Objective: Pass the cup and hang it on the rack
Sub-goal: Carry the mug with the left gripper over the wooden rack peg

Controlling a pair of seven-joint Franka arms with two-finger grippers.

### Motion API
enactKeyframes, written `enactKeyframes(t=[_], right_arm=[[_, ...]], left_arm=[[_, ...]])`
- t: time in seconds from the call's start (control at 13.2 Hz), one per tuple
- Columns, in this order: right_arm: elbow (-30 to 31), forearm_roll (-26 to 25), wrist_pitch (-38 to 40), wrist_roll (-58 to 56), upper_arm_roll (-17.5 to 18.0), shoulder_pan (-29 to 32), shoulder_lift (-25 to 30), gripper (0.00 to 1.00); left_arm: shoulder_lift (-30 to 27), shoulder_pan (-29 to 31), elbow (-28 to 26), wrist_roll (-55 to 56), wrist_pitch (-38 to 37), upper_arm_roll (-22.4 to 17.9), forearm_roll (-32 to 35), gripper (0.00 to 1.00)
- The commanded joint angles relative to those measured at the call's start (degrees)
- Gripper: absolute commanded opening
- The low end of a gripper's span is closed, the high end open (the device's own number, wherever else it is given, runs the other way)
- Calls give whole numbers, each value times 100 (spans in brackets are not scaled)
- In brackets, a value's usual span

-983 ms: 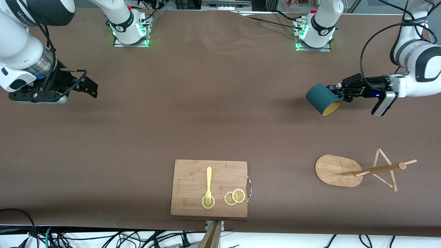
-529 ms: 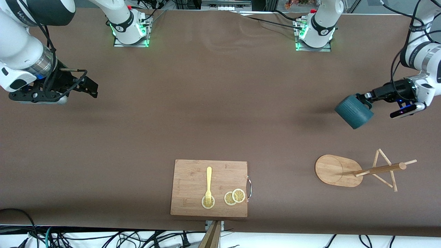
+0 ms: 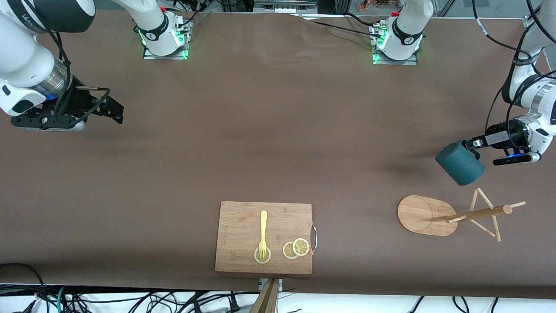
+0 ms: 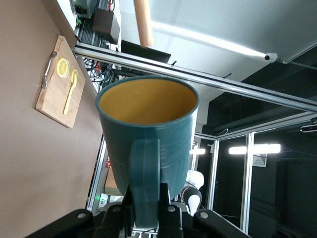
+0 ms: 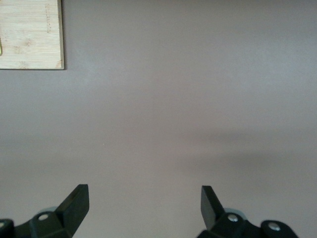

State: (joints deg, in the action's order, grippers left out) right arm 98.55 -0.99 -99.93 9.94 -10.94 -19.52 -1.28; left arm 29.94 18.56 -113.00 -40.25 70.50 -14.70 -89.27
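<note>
My left gripper should stay closed on the dark teal cup (image 3: 459, 164) until the cup is on the wooden rack, because the cup hangs above the rack in the front view. It should move about 7 cm toward the rack's peg and lower about 6 cm first, then let go.
My left gripper (image 3: 470, 145) is shut on the handle of the dark teal cup (image 3: 459, 164) and holds it in the air, tilted, over the table at the left arm's end. In the left wrist view the cup (image 4: 148, 129) shows its mustard-yellow inside, with my fingers (image 4: 167, 208) clamped on the handle. The wooden rack (image 3: 456, 215) stands on its oval base, nearer to the front camera than the spot under the cup; the top of its pole (image 4: 143, 22) shows in the left wrist view. My right gripper (image 3: 115, 111) is open and empty, waiting over the right arm's end of the table.
A wooden cutting board (image 3: 243, 237) with a yellow fork (image 3: 263, 232) and lemon slices (image 3: 295, 248) lies near the front edge in the middle. It also shows in the left wrist view (image 4: 52, 94), and its corner in the right wrist view (image 5: 29, 34).
My left gripper has carried the cup toward the left arm's end of the table and closer to the rack, turning it so its mouth faces away from the front camera. The right arm has not moved.
</note>
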Motion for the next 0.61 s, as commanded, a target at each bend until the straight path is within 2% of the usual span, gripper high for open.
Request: enactKeyframes(t=[0.0, 0.3, 0.53], right_arm=[[-108, 20, 87, -36, -4, -16, -31, 100], [-108, 20, 87, -36, -4, -25, -31, 100], [-108, 20, 87, -36, -4, -25, -31, 100]], left_arm=[[397, 113, 384, 123, -213, 64, -353, 0], [898, 157, 946, 131, -370, 64, -775, 0], [1144, 227, 1087, 123, -432, 64, -960, 0]])
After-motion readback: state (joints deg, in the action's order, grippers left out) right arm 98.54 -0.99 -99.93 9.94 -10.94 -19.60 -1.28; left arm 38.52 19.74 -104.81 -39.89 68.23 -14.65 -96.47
